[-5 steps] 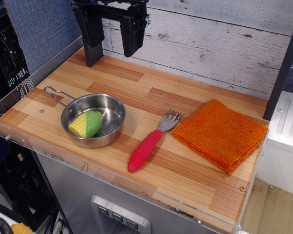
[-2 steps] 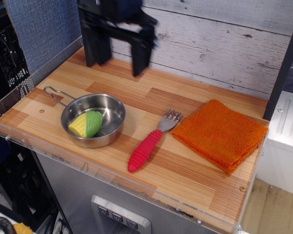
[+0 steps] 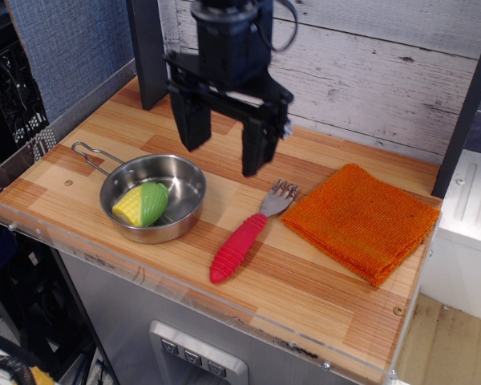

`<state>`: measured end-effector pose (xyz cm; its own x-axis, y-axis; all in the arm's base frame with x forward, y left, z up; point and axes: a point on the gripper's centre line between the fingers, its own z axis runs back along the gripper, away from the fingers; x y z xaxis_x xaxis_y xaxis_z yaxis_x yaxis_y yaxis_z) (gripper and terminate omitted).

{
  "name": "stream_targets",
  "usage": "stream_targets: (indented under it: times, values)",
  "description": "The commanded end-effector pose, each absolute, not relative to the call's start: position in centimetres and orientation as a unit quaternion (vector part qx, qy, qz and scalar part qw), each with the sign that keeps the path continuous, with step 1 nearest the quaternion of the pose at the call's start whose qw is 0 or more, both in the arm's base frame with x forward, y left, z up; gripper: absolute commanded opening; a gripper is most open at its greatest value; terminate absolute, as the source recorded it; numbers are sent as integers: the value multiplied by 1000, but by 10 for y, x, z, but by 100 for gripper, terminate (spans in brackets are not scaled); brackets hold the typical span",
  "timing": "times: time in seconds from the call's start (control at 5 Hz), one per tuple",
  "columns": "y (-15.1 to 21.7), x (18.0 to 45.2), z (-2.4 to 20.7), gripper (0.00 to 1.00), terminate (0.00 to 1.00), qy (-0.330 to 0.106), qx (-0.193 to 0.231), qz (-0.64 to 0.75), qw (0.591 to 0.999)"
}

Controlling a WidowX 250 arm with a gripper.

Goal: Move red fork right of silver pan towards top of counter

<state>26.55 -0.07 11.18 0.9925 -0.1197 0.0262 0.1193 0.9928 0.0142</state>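
The red fork is beside the silver pan. My gripper should grab the fork by its ribbed handle next, to move it toward the top of the counter.
The red fork lies flat on the counter, just right of the silver pan, with its red ribbed handle toward the front edge and its silver tines pointing back and right. The pan holds a yellow-green toy corn; its wire loop handle points left. My black gripper hangs open and empty above the counter, behind the pan's right rim and back-left of the fork's tines. Its right finger ends a little above and left of the tines.
A folded orange cloth lies right of the fork, its near corner close to the tines. A grey-white plank wall closes the back. A clear acrylic edge runs along the front. A black post stands at the right back corner.
My gripper has moved from the back-left corner forward, right and down, from near the wall to above the counter between pan and fork. Fork, pan and cloth have not moved.
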Motion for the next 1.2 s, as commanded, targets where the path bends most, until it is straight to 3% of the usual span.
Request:
stream_targets:
  times: [0.0,0.2,0.6,1.0]
  values:
    - [-4,261,77,100,0,1,13,-59,998]
    - [-5,257,53,100,0,-2,7,-56,998]
    - [-9,265,30,100,0,-72,-10,-122,990]
    - [-9,271,12,100,0,-68,-24,-144,987]
